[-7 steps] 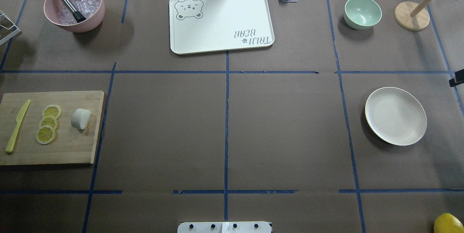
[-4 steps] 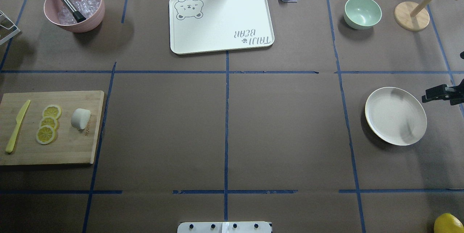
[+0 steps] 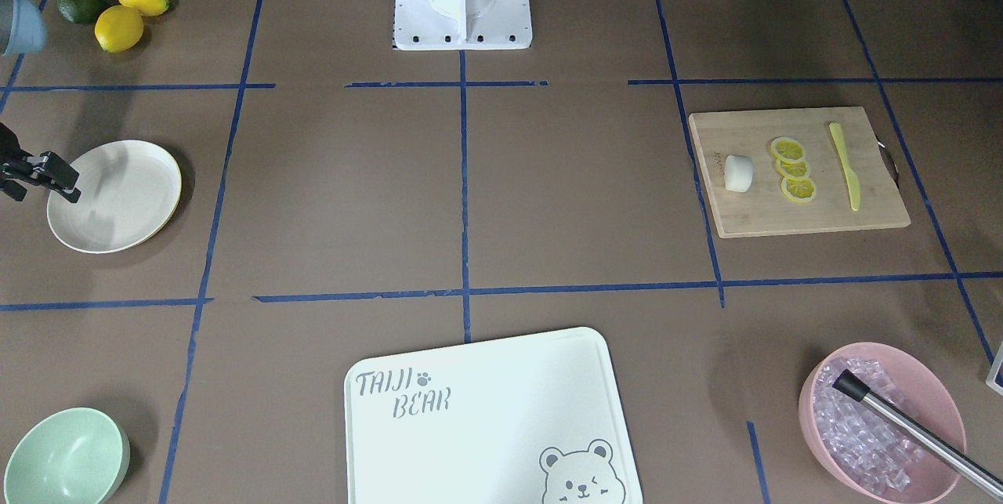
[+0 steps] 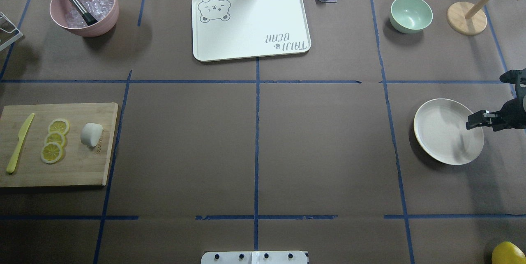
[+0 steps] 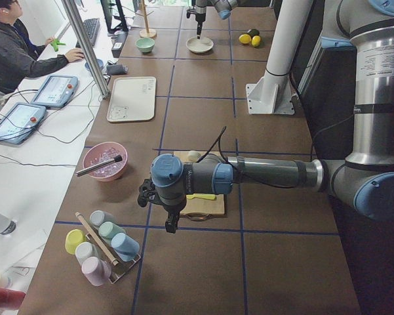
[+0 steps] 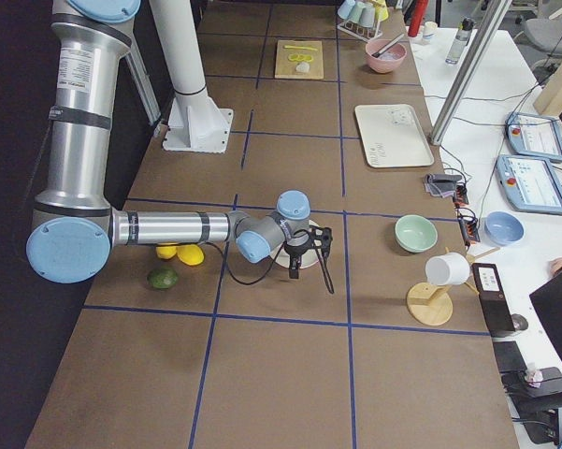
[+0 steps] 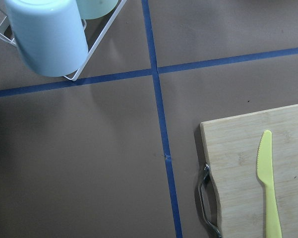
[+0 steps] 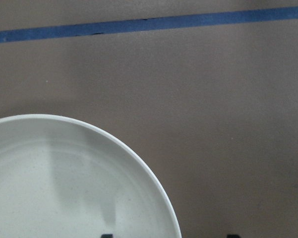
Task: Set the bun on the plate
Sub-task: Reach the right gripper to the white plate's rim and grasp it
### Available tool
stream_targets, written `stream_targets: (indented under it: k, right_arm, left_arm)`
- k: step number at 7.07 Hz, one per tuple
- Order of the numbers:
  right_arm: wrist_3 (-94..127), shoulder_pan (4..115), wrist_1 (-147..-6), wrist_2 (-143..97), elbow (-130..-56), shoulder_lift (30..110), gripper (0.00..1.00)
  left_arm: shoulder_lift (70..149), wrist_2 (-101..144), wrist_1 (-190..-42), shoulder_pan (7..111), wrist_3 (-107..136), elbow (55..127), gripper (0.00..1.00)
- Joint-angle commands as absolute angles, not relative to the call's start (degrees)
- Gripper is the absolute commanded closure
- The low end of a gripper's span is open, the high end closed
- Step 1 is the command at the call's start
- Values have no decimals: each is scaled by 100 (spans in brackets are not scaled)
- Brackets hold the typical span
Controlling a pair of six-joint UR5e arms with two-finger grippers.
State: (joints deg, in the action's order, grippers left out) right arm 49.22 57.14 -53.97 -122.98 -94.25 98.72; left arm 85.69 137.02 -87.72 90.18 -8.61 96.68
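My right gripper grabs the plate by its rim (image 8: 176, 223) next, to bring the plate to the middle of the table for the bun.
The bun (image 4: 91, 134) is a small white lump lying on a wooden cutting board (image 4: 78, 169) at the table's left, with no gripper near it. The cream plate (image 4: 448, 131) sits far to the right and holds nothing. My right gripper (image 4: 484, 125) hangs open over the plate's far-right rim; in the right wrist view the plate (image 8: 64, 188) fills the lower left, with one fingertip over it and the other over the table. My left gripper (image 5: 169, 226) shows only in the exterior left view, beyond the board's outer end, and I cannot tell its state.
Lemon slices (image 4: 55, 138) and a yellow knife (image 4: 18, 145) share the board. A pink bowl (image 4: 111, 17) of ice, a bear-printed tray (image 4: 250, 50), a mint bowl (image 4: 411, 13) and a wooden stand (image 4: 466, 17) line the back. A cup rack (image 5: 101, 249) stands by the left arm.
My right gripper has come in from the right edge and moved left, over the plate's rim. The bun and the other things have not moved.
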Motion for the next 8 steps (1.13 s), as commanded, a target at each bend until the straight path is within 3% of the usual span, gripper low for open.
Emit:
stream_targets:
  k: [1,3,6,8]
  right_arm:
    - [4948,5687,-5405,-12305,-9299,9853,63]
    - [4948,5687,-5414,-12340,-9299,9817,97]
    - [4957,5704,-5405,-12671,-9421,9791,100]
    - [4957,5862,-5458,-12893,-9990,9791,100]
  left_arm:
    - [8569,13702,-8771,9018,-861,9668,0]
    - [8569,13702,-8771,9018,-861,9668,0]
    - [8569,13702,-8771,9018,-861,9668,0]
    - [8569,13702,-8771,9018,-861,9668,0]
